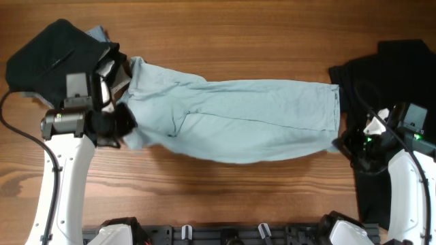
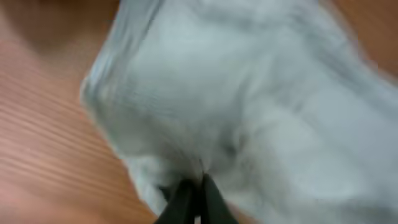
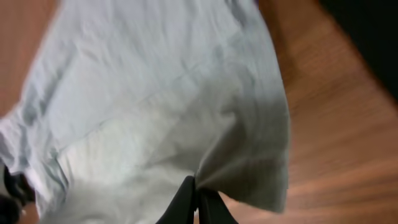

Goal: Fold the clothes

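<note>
My left gripper should keep holding the T-shirt and move about 14 cm to lay its near edge flat farther outward before letting go. It's too early to open, since the pinched end (image 1: 138, 138) (image 2: 149, 158) hangs from the fingers above the wooden tabletop.
A large pale blue T-shirt (image 1: 238, 119) is stretched lengthwise across the wooden table between my two arms. My left gripper (image 1: 126, 122) is shut on its left end; in the left wrist view the black fingertips (image 2: 198, 186) pinch a bunch of the pale cloth (image 2: 249, 93). At the right end my right gripper (image 1: 347, 144) is shut on the shirt's lower corner, and the right wrist view shows the cloth (image 3: 155, 93) lifted off the wood from the pinch at the gripper (image 3: 198, 186).
A black garment (image 1: 48, 54) lies bundled at the far left with a bit of grey-blue cloth beneath it. Another black T-shirt (image 1: 395, 88) lies at the right edge, partly under my right arm. Bare wood (image 1: 238, 41) runs along the back and front.
</note>
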